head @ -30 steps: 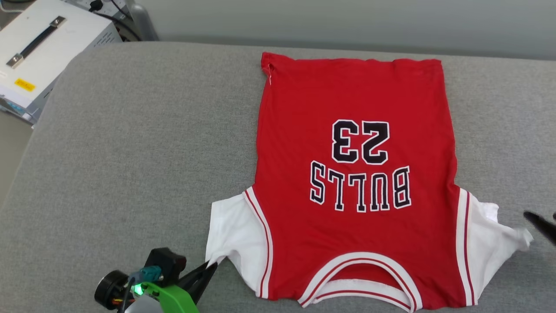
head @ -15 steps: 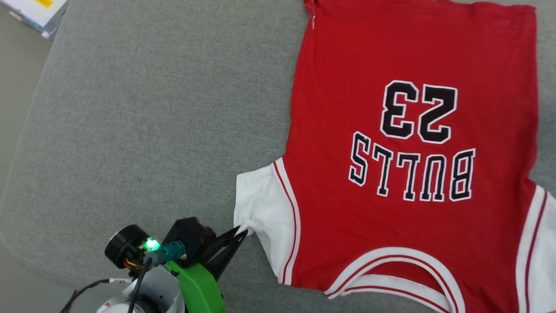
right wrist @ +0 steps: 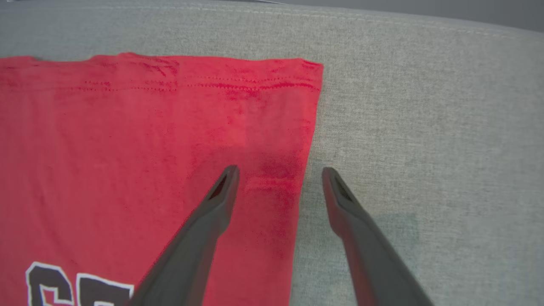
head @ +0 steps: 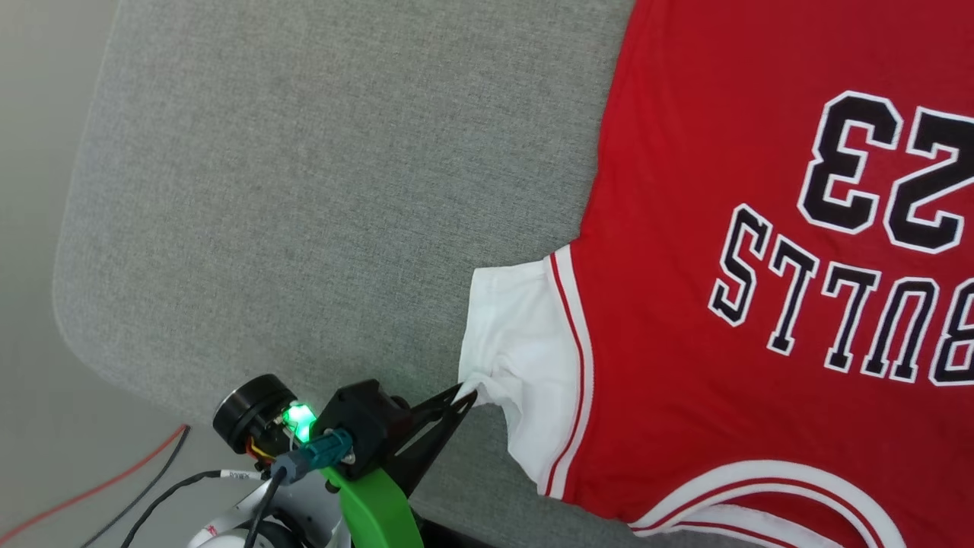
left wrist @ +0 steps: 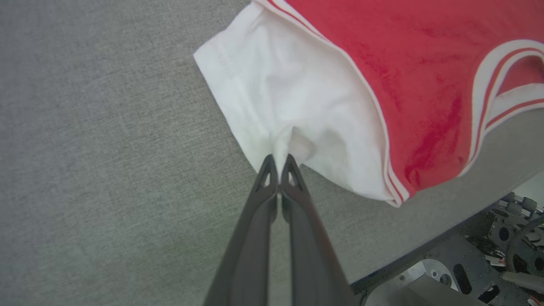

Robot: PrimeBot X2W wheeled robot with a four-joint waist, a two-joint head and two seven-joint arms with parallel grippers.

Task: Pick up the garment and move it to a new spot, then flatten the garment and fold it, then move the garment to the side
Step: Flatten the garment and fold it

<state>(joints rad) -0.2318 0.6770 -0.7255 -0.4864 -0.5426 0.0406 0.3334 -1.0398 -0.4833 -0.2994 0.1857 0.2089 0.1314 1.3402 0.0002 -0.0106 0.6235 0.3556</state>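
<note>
The right gripper picks up the jersey (right wrist: 143, 163) by its red hem corner (right wrist: 309, 76) next, to lift the garment to a new spot.
The garment (head: 685, 327), a red jersey T-shirt with white sleeves, lies flat and face up on the grey cushion, its collar toward me and the "23" and lettering upside down. My left gripper (head: 466, 393) is shut on the edge of the white left sleeve (left wrist: 289, 97), which puckers at the pinch; my left gripper (left wrist: 279, 160) shows its fingers pressed together on the cloth. My right gripper (right wrist: 278, 171) is open above the garment (right wrist: 148, 148), near its far hem corner, one finger over the red cloth and one over the cushion.
The grey cushion (head: 304, 190) extends wide to the left of the garment, with a rounded corner at the lower left. Beyond it is floor with red and black cables (head: 114, 487). The cushion's near edge and robot base parts (left wrist: 480, 263) sit close under the sleeve.
The head camera has turned left and down, so the garment shifts to the right of the picture. My left gripper stays shut on the sleeve. The right gripper has left the head view.
</note>
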